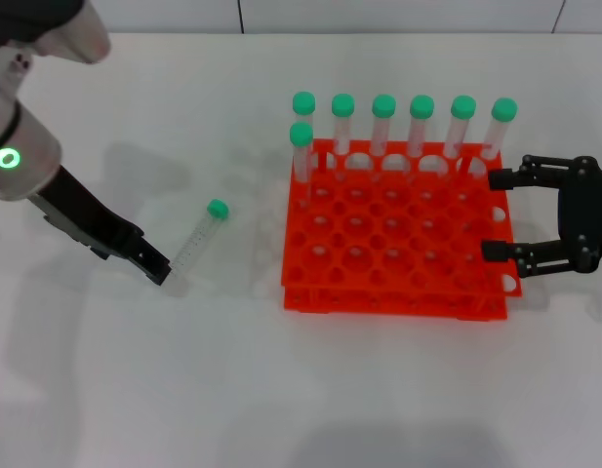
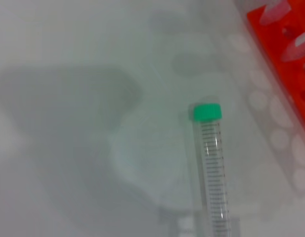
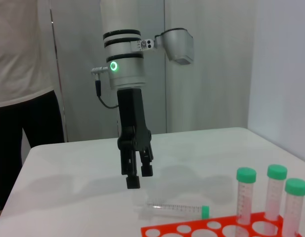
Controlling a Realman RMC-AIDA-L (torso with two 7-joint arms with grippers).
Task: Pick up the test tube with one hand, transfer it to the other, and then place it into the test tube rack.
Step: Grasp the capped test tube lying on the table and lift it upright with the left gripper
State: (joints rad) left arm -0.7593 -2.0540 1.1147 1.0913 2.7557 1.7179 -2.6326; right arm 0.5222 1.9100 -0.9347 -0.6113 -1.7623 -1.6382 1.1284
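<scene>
I need to lower my left gripper first and then close it on the test tube's clear body (image 1: 194, 249) (image 2: 214, 177). My fingers are above and short of the tube, so they would miss it if I closed now.
A test tube (image 1: 197, 239) with a green cap lies on the white table, left of the orange test tube rack (image 1: 393, 283). It also shows in the left wrist view (image 2: 212, 168) and in the right wrist view (image 3: 174, 210). My left gripper (image 1: 156, 267), on the silver-white arm with the green light, hangs just left of the tube's tapered tip, open and empty; it shows in the right wrist view too (image 3: 137, 174). My right gripper (image 1: 498, 214) is open and empty at the rack's right edge.
Several green-capped tubes (image 1: 382, 122) stand in the rack's back row, with one more (image 1: 301, 146) at its left rear corner. The rack edge shows in the left wrist view (image 2: 285, 54). A person (image 3: 19, 74) stands beyond the table's left end.
</scene>
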